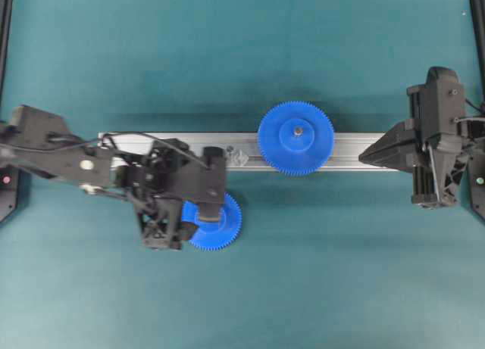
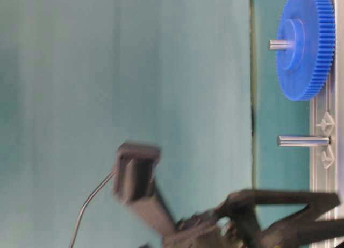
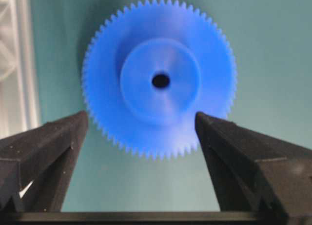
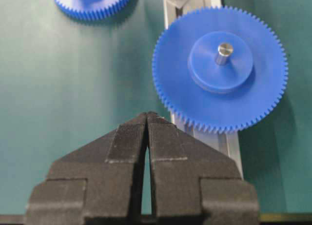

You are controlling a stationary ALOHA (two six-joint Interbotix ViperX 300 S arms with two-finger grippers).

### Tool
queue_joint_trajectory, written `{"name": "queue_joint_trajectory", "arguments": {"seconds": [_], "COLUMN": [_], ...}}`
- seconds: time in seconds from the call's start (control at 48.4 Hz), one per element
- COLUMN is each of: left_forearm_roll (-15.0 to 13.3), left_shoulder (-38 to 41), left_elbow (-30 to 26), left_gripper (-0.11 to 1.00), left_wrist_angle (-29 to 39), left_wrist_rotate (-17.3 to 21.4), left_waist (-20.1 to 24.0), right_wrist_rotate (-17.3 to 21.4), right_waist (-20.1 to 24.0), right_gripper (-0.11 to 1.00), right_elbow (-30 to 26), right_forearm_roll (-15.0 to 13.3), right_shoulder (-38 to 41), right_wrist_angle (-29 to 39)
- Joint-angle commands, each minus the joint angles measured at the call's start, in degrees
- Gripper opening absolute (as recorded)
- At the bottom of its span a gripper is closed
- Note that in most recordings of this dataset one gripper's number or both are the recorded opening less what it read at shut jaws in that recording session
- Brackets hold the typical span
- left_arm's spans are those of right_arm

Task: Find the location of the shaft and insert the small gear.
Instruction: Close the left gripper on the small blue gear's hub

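It isn't time to close on the gear's raised middle yet: the gear's middle is past my fingers in the left wrist view, so they would miss it now. My left gripper needs to move down about 3 cm and about 2 cm across, toward the gear's middle, first.
The small gear is a blue toothed disc with a raised hub and a dark centre hole. It lies flat on the green mat, just in front of the aluminium rail. My left gripper hangs over it, open wide, with a finger on either side of the gear's near edge and gripping nothing. Seen from overhead, that gripper covers the left part of the gear. A bare steel shaft stands on the rail beside the gear. My right gripper is shut and empty over the rail's right end.
A larger blue gear sits on its own shaft at the middle of the rail. The right gripper points at it from the right. Black frame posts stand at the mat's left and right edges.
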Motion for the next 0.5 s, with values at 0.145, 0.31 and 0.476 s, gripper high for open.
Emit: {"name": "queue_joint_trajectory", "arguments": {"seconds": [0.145, 0.31, 0.476], "left_forearm_roll": [0.2, 0.2, 0.2], "left_shoulder": [2.4, 3.4, 4.3], "left_elbow": [-3.8, -4.7, -4.9], "left_gripper": [0.92, 0.92, 0.92], "left_wrist_angle": [1.1, 2.1, 2.1], "left_wrist_rotate": [0.0, -0.1, -0.5], "left_waist": [-0.4, -0.6, -1.9], "right_wrist_rotate": [1.2, 1.5, 1.8], "right_waist": [-0.1, -0.1, -0.1], "right_gripper": [0.06, 0.06, 0.06], "right_elbow": [-0.1, 0.1, 0.8], "right_forearm_roll": [0.0, -0.1, -0.1], "right_shoulder": [-0.1, -0.2, -0.2], "right_wrist_angle": [-0.4, -0.4, -0.6]}}
